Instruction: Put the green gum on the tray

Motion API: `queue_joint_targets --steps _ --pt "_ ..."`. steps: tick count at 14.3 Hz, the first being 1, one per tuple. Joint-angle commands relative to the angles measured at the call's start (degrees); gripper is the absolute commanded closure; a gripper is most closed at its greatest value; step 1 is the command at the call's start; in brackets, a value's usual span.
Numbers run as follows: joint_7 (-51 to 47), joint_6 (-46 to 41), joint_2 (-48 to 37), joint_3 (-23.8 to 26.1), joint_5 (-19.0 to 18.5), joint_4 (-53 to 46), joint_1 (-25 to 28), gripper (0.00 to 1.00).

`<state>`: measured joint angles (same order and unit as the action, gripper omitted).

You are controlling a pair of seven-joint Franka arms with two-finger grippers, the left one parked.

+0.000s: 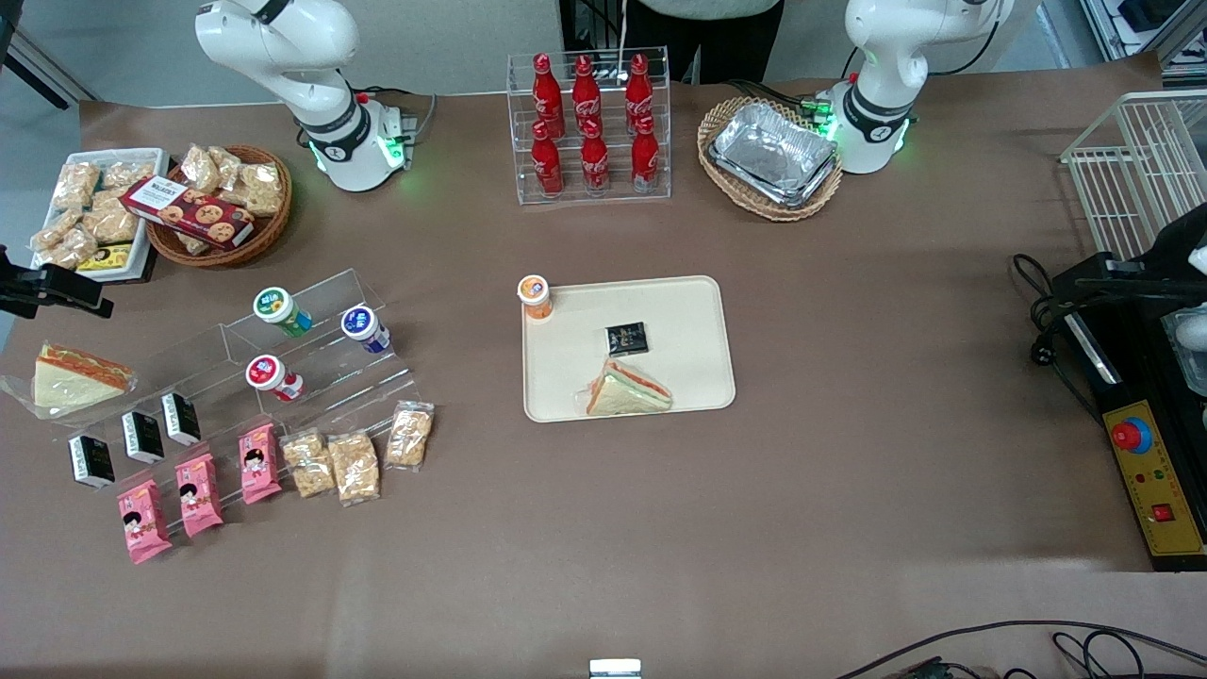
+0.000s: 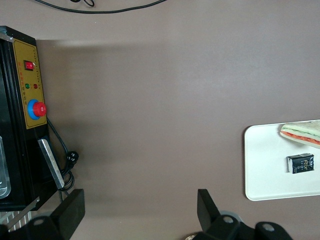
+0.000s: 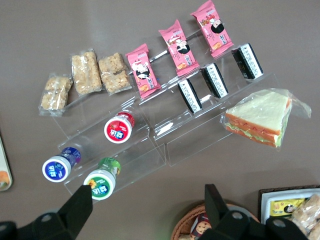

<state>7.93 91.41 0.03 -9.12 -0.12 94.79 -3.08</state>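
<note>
Next, the right gripper takes hold of the green gum [image 1: 281,311] by its round sides to place it on the beige tray [image 1: 684,316].
The green gum [image 1: 281,311] stands upright on the top step of a clear acrylic stand [image 1: 311,368], toward the working arm's end of the table. It also shows in the right wrist view [image 3: 102,180], white cap facing the camera. The beige tray [image 1: 684,316] lies at the table's middle and also shows in the left wrist view [image 2: 265,165]. My right gripper [image 3: 147,207] is open and empty. It hangs high above the table between the stand and a wicker basket, and one fingertip [image 3: 80,205] overlaps the green gum's cap in view. In the front view the gripper [image 1: 57,288] shows at the picture's edge.
On the tray are an orange gum bottle [image 1: 535,296], a black packet [image 1: 626,337] and a wrapped sandwich [image 1: 627,390]. The stand also holds a blue gum [image 1: 364,329], a red gum [image 1: 272,375], black boxes and snack packs. The wicker basket [image 1: 265,238], a white dish [image 1: 94,217] and a cola rack [image 1: 589,127] stand farther from the camera.
</note>
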Motion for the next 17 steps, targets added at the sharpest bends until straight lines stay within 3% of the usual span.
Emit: queue_joint_targets --steps 1,9,12,17 --pt "-3.0 0.3 -0.4 0.5 0.5 0.6 0.4 0.00" --pt "-3.7 0.8 0.1 0.8 1.1 0.4 0.6 0.00" --pt "-10.0 0.5 0.2 2.1 -0.2 0.6 1.3 0.00" --pt "-9.2 0.2 -0.1 2.4 -1.6 0.8 1.3 0.00"
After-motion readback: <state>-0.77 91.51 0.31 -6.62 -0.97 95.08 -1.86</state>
